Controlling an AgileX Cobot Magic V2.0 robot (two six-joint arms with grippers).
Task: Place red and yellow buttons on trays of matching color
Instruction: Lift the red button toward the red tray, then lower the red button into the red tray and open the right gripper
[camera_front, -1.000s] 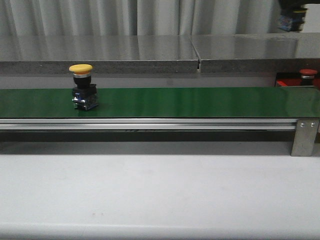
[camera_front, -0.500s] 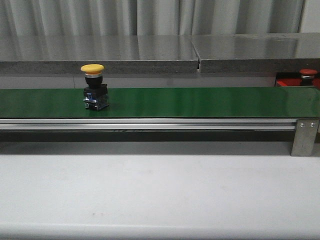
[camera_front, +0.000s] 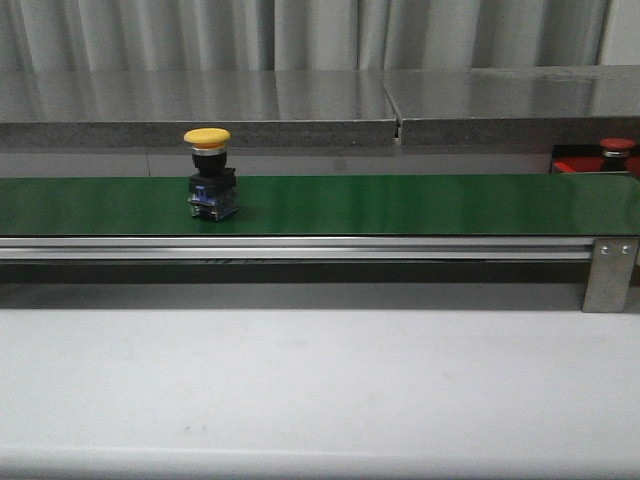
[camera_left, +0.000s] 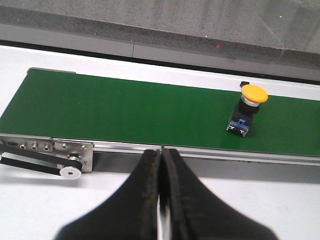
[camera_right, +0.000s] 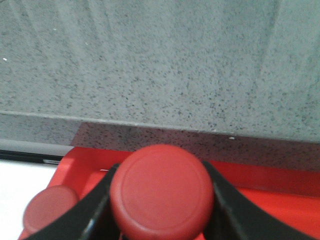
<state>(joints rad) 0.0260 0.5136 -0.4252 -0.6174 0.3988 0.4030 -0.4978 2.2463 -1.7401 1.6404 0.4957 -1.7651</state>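
Note:
The red button still hangs above the red tray and would drop if my right gripper opened now, so it is too early to release; it goes lower first.
A yellow button (camera_front: 208, 175) with a dark base stands upright on the green belt (camera_front: 400, 203), left of centre; it also shows in the left wrist view (camera_left: 247, 107). My left gripper (camera_left: 161, 156) is shut and empty, on the near side of the belt and well apart from that button. My right gripper (camera_right: 161, 200) is shut on a red button (camera_right: 161, 190), its fingers (camera_right: 97, 210) flanking the cap, above the red tray (camera_right: 260, 182). Another red button (camera_right: 47, 212) rests on that tray (camera_front: 572, 164), seen at the far right (camera_front: 617, 147). Neither gripper shows in the front view.
A grey speckled ledge (camera_front: 200, 110) runs behind the belt. The belt's metal rail (camera_front: 300, 248) and end bracket (camera_front: 610, 272) face the white table (camera_front: 320, 380). A drive pulley (camera_left: 70, 171) sits at the belt's end near my left gripper.
The yellow button has ridden rightward along the belt. My right gripper, visible at the top right corner a second ago, has left the front view.

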